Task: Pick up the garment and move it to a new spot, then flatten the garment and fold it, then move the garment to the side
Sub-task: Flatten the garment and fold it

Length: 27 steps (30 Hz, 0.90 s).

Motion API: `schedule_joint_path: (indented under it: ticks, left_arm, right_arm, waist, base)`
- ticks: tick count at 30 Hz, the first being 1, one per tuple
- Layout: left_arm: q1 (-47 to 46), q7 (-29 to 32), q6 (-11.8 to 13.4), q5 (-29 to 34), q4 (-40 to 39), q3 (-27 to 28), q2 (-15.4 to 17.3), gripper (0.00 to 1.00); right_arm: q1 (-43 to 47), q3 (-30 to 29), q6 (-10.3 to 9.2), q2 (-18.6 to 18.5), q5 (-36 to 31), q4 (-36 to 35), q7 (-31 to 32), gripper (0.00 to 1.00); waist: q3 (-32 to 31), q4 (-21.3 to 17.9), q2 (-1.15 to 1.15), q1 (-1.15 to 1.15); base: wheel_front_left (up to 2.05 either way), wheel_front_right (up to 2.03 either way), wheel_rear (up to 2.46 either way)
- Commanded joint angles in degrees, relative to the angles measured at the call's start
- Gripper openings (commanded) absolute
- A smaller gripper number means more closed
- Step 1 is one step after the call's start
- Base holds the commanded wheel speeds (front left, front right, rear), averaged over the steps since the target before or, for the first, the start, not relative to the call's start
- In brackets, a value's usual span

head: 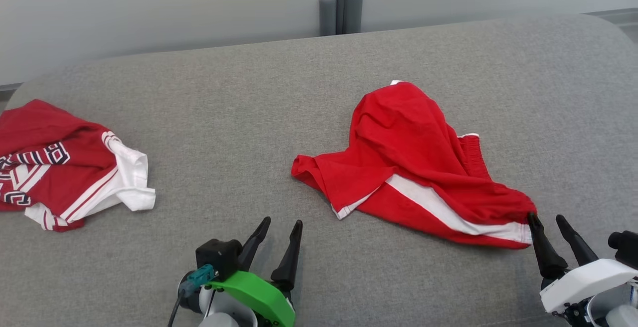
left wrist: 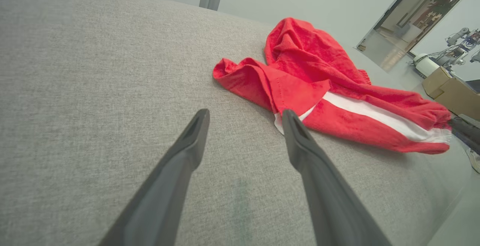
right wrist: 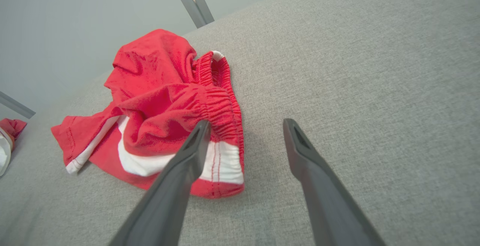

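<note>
My left gripper grabs the doubled-over leg by its white-edged hem (head: 344,211) next, to unfold the leg for flattening the shorts (head: 412,141).
The garment (head: 413,162) is a pair of red shorts with a white side stripe, lying crumpled on the grey cushion at centre right. My right gripper (head: 548,222) stands open at its near right corner, by the elastic waistband (right wrist: 221,99); its left finger (right wrist: 191,152) overlaps the cloth edge and nothing is held. My left gripper (head: 281,227) is open over bare fabric, to the left of the shorts' leg hem (left wrist: 277,120), which lies just beyond its right fingertip.
A second red and white garment with lettering (head: 65,167) lies bunched at the cushion's far left. The grey cushion (head: 249,117) ends at a pale wall with a grey post (head: 341,0) behind. Cardboard boxes (left wrist: 450,92) stand off to the side.
</note>
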Motion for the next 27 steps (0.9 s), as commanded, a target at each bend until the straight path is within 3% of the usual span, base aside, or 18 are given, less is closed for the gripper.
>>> schedule_joint_path:
  ticks: [1,5,15,27]
  left_arm:
    - [-1.40,0.05,-0.16,-0.15,0.10,-0.70,0.22,1.00]
    - [-3.23,0.05,-0.15,-1.04,0.87,-3.13,0.24,1.00]
    - [-8.07,0.04,-0.15,-2.24,6.24,-5.81,0.24,1.00]
    - [-8.90,0.04,-0.16,-1.88,8.35,-5.44,0.25,1.00]
  right_arm:
    - [0.88,-1.34,-0.02,0.90,-1.65,-0.92,-0.23,1.00]
    - [1.33,-4.11,-0.02,3.02,-5.73,-2.87,-0.21,1.00]
    - [0.11,-5.22,-0.02,5.87,-8.69,-5.02,-0.22,1.00]
    - [-0.88,-5.88,-0.02,7.16,-9.65,-5.85,-0.22,1.00]
  waist:
    - [0.46,-1.68,0.00,0.00]
    - [1.83,-4.08,0.00,0.00]
    - [5.83,-9.37,0.00,0.00]
    - [7.51,-11.17,0.00,0.00]
  base:
    - [0.00,0.00,0.00]
    - [0.00,0.00,0.00]
    - [0.00,0.00,0.00]
    - [0.00,0.00,0.00]
